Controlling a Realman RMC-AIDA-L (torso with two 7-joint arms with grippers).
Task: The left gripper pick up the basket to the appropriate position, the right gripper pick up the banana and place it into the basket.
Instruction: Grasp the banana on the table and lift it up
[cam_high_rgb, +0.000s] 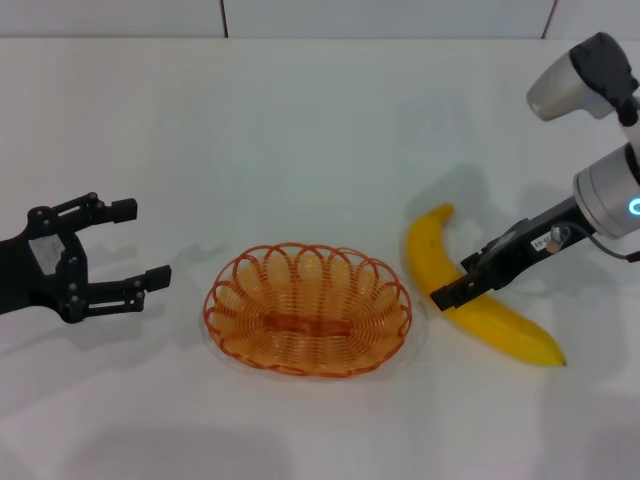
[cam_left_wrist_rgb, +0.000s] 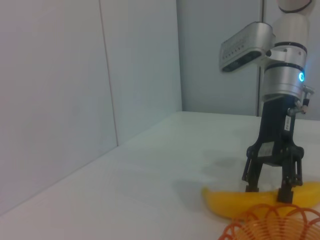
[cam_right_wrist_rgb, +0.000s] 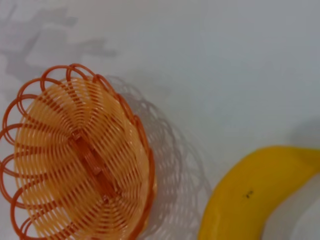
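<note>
My right gripper should close now, because its fingers are on both sides of the banana's middle. Closing now would hold the banana.
The orange wire basket (cam_high_rgb: 308, 308) sits upright and empty on the white table, in the middle near the front. The yellow banana (cam_high_rgb: 505, 325) lies on the table just to its right. My right gripper (cam_high_rgb: 452, 283) is open, with its fingers lowered onto the banana's middle. The left wrist view shows this gripper (cam_left_wrist_rgb: 267, 192) standing with spread fingers on the banana (cam_left_wrist_rgb: 225, 204), behind the basket's rim (cam_left_wrist_rgb: 272, 222). My left gripper (cam_high_rgb: 142, 243) is open and empty, a short way left of the basket. The right wrist view shows the basket (cam_right_wrist_rgb: 75, 160) and the banana (cam_right_wrist_rgb: 250, 200) apart.
The white table (cam_high_rgb: 300, 130) runs back to a pale wall with panel seams. Nothing else stands on it. A wall (cam_left_wrist_rgb: 60, 100) shows in the left wrist view.
</note>
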